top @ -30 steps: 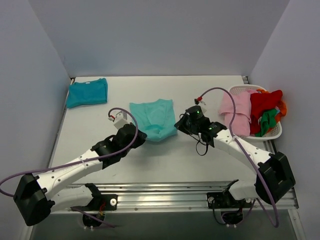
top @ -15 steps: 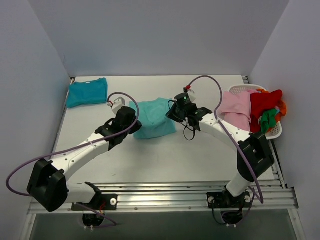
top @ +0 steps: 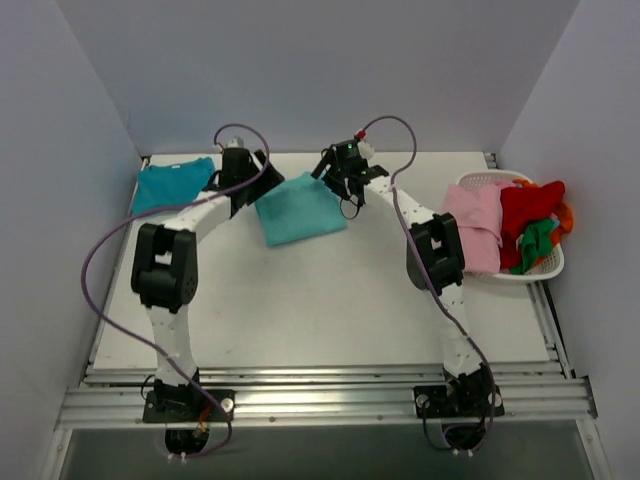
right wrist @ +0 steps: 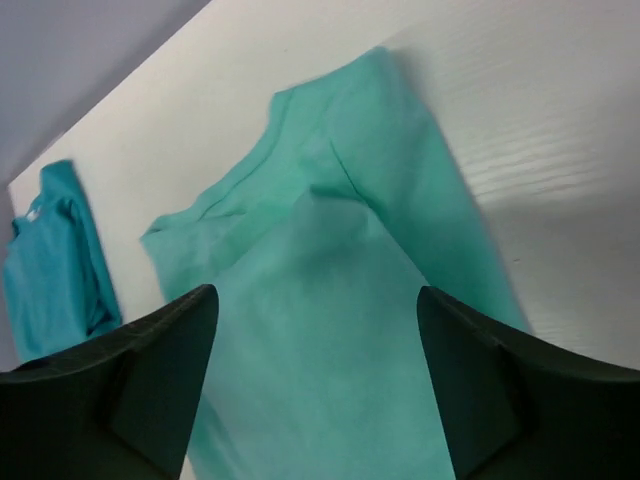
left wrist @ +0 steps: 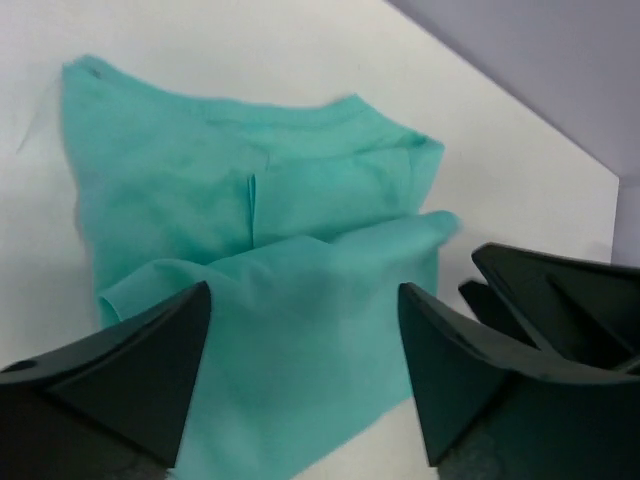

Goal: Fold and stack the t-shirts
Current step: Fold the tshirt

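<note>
The turquoise t-shirt is folded and needs to be stacked, so my left gripper should next grab its near edge around the middle.
The light turquoise t-shirt lies folded over on itself at the far middle of the table, also filling the left wrist view and the right wrist view. My left gripper hovers open over its far left edge, with nothing between the fingers. At the far right edge my right gripper is open too, holding nothing. The darker teal-blue t-shirt lies folded at the far left corner.
A white basket at the right edge holds a pink garment, a red one and a green one. Both arms stretch far across the table. The back wall is close behind the grippers.
Both grippers carried the turquoise shirt's near edge toward the back wall, folding it over, then opened and let it go. The shirt now lies farther back.
</note>
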`<state>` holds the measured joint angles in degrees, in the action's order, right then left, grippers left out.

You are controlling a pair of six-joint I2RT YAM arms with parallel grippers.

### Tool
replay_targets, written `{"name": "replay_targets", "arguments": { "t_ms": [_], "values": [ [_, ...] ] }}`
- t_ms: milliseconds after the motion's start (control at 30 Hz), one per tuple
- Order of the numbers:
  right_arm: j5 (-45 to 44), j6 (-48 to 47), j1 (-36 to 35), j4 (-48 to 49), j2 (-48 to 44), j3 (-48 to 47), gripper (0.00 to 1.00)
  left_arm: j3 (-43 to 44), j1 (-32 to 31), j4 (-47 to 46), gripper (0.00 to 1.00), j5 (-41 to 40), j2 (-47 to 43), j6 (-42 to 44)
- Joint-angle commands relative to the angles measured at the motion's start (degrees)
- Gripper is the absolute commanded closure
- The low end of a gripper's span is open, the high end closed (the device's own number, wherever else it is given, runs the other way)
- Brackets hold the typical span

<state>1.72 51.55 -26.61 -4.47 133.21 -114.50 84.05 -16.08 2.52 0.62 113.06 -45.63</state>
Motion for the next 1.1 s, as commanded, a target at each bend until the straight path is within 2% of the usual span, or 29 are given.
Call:
{"name": "replay_targets", "arguments": {
  "t_ms": [0,67,167,300,433,500,567,633,700,767,833,900,1067],
  "values": [
    [-6.8,0.3,0.5,-8.5,2.7,-7.9,0.19,14.3,3.2,1.9,0.12,6.6,9.3,4.2],
    [-8.9,0.7,0.9,-6.8,1.5,-6.3,0.14,17.3,5.4,3.3,0.1,5.4,12.2,3.3],
    [-11.5,0.5,0.7,-4.9,-2.9,-0.9,0.14,16.6,8.0,3.5,0.09,5.7,11.0,2.2],
    [-14.9,0.2,0.2,1.5,-12.6,13.4,0.14,7.6,8.9,-0.1,0.09,4.4,3.8,1.9],
    [-18.8,-0.6,-1.6,2.0,-20.2,20.2,0.14,-1.6,8.2,2.5,0.12,0.5,-7.8,-1.0],
    [-19.5,-0.4,-1.9,1.7,-23.9,22.6,0.14,-7.1,5.5,3.8,0.12,-5.4,-16.3,-5.7],
    [-19.6,0.2,-1.9,1.9,-28.0,27.6,0.14,-17.0,2.7,3.3,0.12,-9.2,-24.5,-12.6],
    [-20.2,1.0,-1.6,2.6,-33.4,31.5,0.14,-27.7,-2.6,0.2,0.12,-14.3,-30.5,-21.3],
    [-21.0,1.4,-1.1,3.6,-37.4,37.8,0.14,-33.8,-9.6,-5.8,0.12,-19.6,-32.5,-26.6],
    [-21.8,1.4,-0.6,3.2,-43.0,43.0,0.14,-39.2,-14.4,-9.1,0.12,-23.7,-31.9,-33.5],
    [-23.1,1.3,0.1,2.2,-48.5,45.6,0.14,-40.2,-19.4,-10.1,0.13,-28.5,-28.1,-38.3],
    [-25.4,0.9,0.2,0.3,-52.1,48.9,0.13,-39.6,-21.7,-11.4,0.13,-30.0,-24.3,-40.8],
    [-28.0,-0.5,1.3,-2.6,-62.5,52.8,0.13,-35.9,-22.5,-18.0,0.15,-28.1,-9.3,-46.9]
  ]
}}
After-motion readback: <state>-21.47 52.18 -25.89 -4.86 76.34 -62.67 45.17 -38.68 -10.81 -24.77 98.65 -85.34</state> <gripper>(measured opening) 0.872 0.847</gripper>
